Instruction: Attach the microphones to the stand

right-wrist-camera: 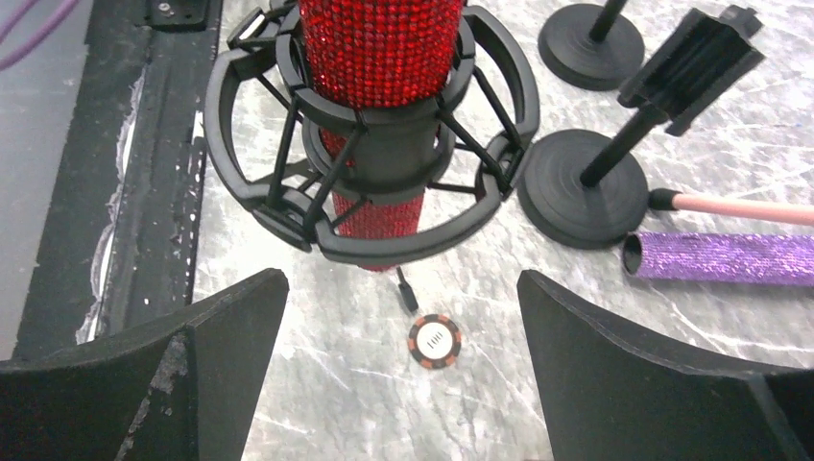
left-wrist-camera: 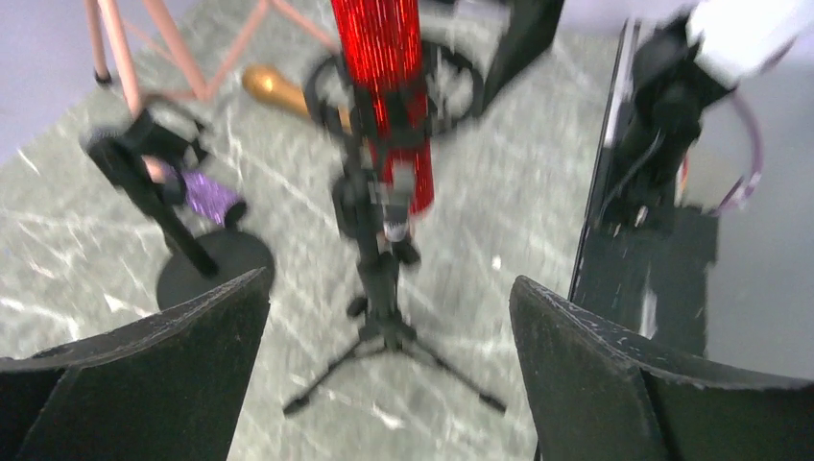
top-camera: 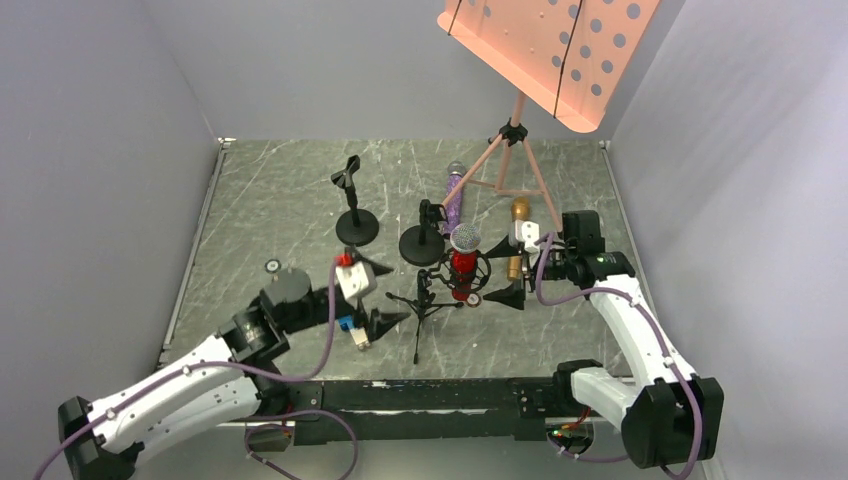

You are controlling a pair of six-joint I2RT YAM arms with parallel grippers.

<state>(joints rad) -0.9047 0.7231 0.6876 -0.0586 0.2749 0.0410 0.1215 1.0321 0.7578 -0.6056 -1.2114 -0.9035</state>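
Next, my left gripper grabs the tripod stand by its thin pole (top-camera: pixel 424 296) and leaves the tripod stand's shock mount (top-camera: pixel 484 271) free to hold the red microphone.
The glittery red microphone (top-camera: pixel 463 262) stands upright in a black shock mount (right-wrist-camera: pixel 384 206) on a small tripod stand (top-camera: pixel 424 300). The purple microphone (top-camera: pixel 453 195) lies on the table behind a round-base stand (top-camera: pixel 421 245). The gold microphone (top-camera: pixel 518 235) lies to the right of the red one. My left gripper (top-camera: pixel 385 295) is open and empty, left of the tripod (left-wrist-camera: pixel 384 317). My right gripper (top-camera: pixel 497 270) is open and empty, just right of the red microphone (right-wrist-camera: pixel 379 58). The purple one's tail (right-wrist-camera: pixel 720 257) shows in the right wrist view.
A second round-base stand (top-camera: pixel 357 225) stands further left. A pink music stand (top-camera: pixel 550 40) rises at the back right. A small blue-and-white block (top-camera: pixel 350 325) lies by my left gripper. One poker chip (right-wrist-camera: pixel 434 341) lies under the red microphone, another (top-camera: pixel 272 266) lies at the left.
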